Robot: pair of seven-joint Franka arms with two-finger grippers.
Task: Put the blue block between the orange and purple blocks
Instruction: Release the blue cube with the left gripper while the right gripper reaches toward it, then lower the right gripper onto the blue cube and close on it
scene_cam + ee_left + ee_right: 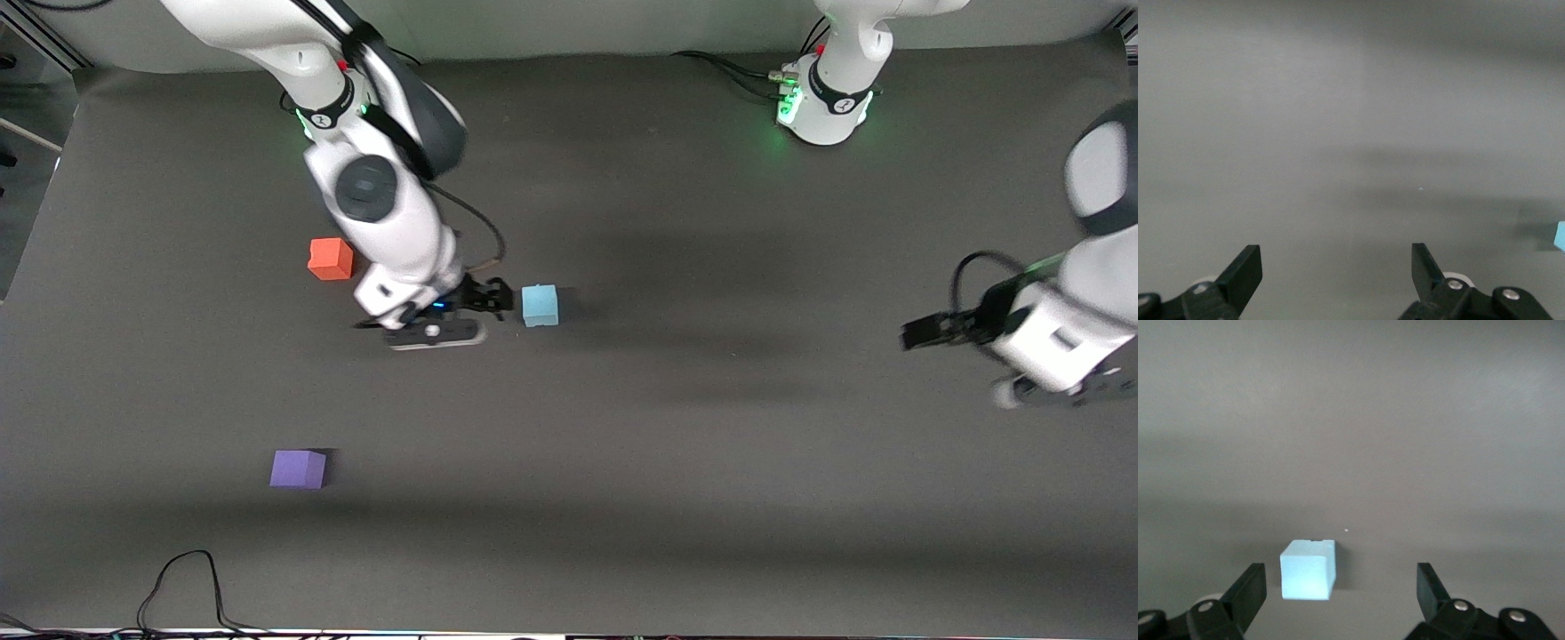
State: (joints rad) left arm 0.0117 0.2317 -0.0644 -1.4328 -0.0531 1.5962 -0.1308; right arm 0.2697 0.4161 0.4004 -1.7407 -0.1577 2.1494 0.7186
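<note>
My right gripper will next grab the light blue block [540,305] by its opposite sides. Then it can place the block between the orange and purple blocks.
The light blue block [540,305] sits on the dark mat near the table's middle. The orange block [331,259] lies toward the right arm's end, farther from the front camera. The purple block [298,468] lies nearer to that camera, well apart from the orange one. My right gripper [494,297] is open and empty, well above the blue block, on the side toward the orange block. In the right wrist view the blue block [1308,569] stands just ahead of the open gripper [1340,580], closer to one finger. My left gripper [918,332] is open and empty at the left arm's end [1335,260].
The dark mat [711,444] covers the table. Black cables [187,587] lie at the edge nearest the front camera. A sliver of the blue block [1560,237] shows at the edge of the left wrist view.
</note>
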